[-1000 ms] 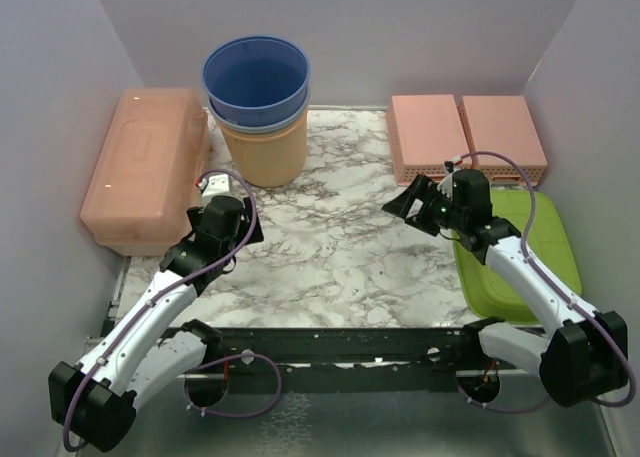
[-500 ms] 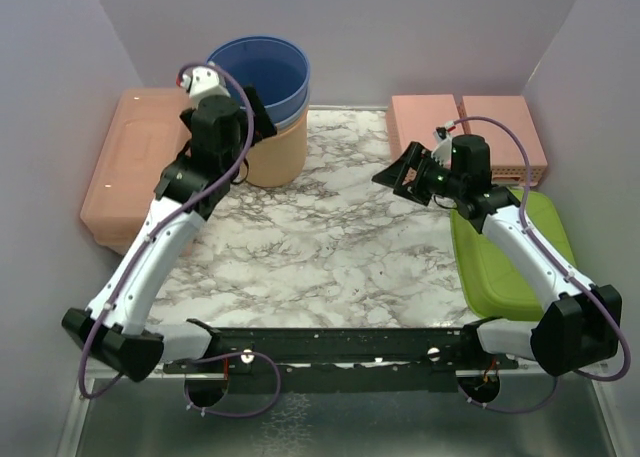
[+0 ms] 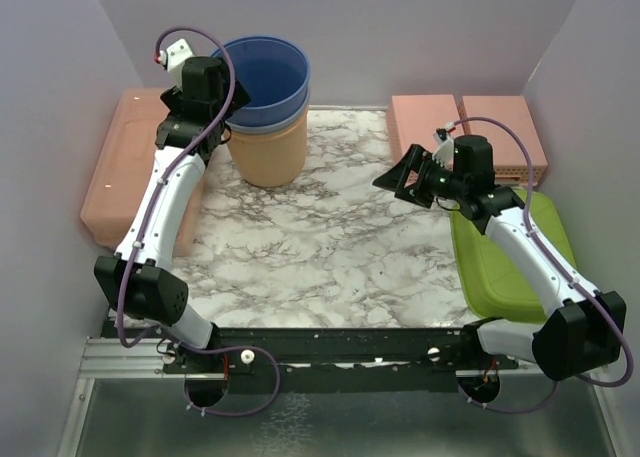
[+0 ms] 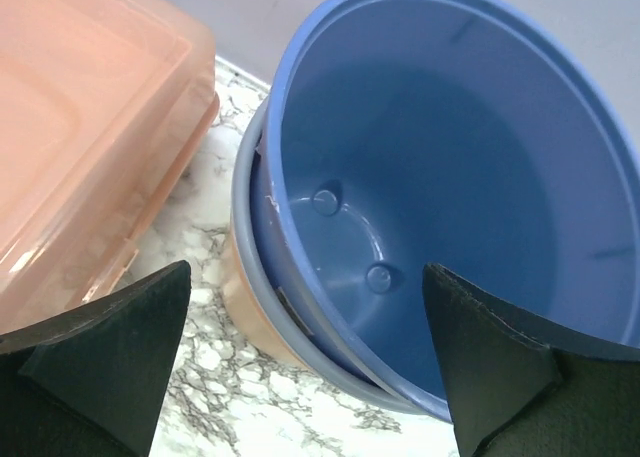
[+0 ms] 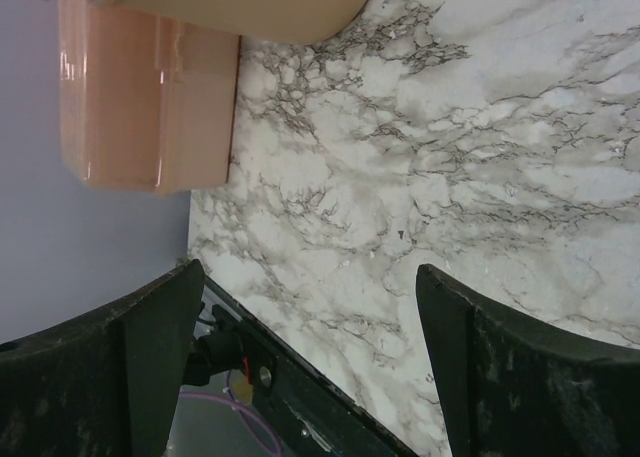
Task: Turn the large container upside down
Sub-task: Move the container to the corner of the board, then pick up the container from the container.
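Observation:
My left gripper will take hold of the dark blue bucket's rim beside the peach box. The opposite rim stays for my right gripper, so the bucket can be turned over.
A stack of three nested buckets stands upright at the back of the marble table: a dark blue bucket on top, a pale blue one under it, and a tan one at the bottom. My left gripper is open and empty, just above and to the left of the stack's rim. In the left wrist view its jaws straddle the near rim of the dark blue bucket without touching it. My right gripper is open and empty above the table's right half, and it faces bare marble.
A large peach lidded box lies along the left wall, close beside the buckets. Two pink perforated crates sit at the back right. A green tray lies at the right under my right arm. Grey walls close in all around.
My left arm has risen from low over the table's left and swung back to the bucket stack's left rim. My right gripper has shifted slightly left. Both stay open.

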Tool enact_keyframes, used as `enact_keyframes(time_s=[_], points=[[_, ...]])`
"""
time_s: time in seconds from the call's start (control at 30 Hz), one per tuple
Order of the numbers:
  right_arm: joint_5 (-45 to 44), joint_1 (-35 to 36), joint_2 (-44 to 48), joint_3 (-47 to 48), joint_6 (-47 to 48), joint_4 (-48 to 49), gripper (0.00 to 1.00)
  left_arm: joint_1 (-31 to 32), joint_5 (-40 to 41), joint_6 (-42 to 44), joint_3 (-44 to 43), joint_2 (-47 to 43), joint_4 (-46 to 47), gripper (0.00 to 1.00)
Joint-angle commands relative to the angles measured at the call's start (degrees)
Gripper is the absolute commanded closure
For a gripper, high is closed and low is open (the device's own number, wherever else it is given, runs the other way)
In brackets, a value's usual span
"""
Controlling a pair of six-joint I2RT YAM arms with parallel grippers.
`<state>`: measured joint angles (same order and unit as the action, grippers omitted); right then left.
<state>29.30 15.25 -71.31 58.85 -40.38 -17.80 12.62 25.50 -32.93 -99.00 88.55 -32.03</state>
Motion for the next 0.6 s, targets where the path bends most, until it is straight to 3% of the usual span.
enact_keyframes(time_s=[0.0,0.3,0.5,0.57], points=[[1.12,-0.29,0.99,-0.69,-0.12,-1.63,0.09,-3.4,-7.27,2.27,-3.46,2.76,-1.1,0.05],[0.68,-0.24,1.31,-0.42,0.45,-2.38,0.09,-6.57,-13.22,8.74,-8.18,7.6,-2.35,0.29],[1.08,-0.24,-0.05,-0.23,0.52,-2.19,0.09,-6.76,-15.6,14.09,-17.26,13.77,-10.93,0.59],[1.47,-0.3,-0.81,0.41,0.48,-2.21,0.09,-6.79,-15.02,15.37,-19.44,14.88,-12.42,0.62]])
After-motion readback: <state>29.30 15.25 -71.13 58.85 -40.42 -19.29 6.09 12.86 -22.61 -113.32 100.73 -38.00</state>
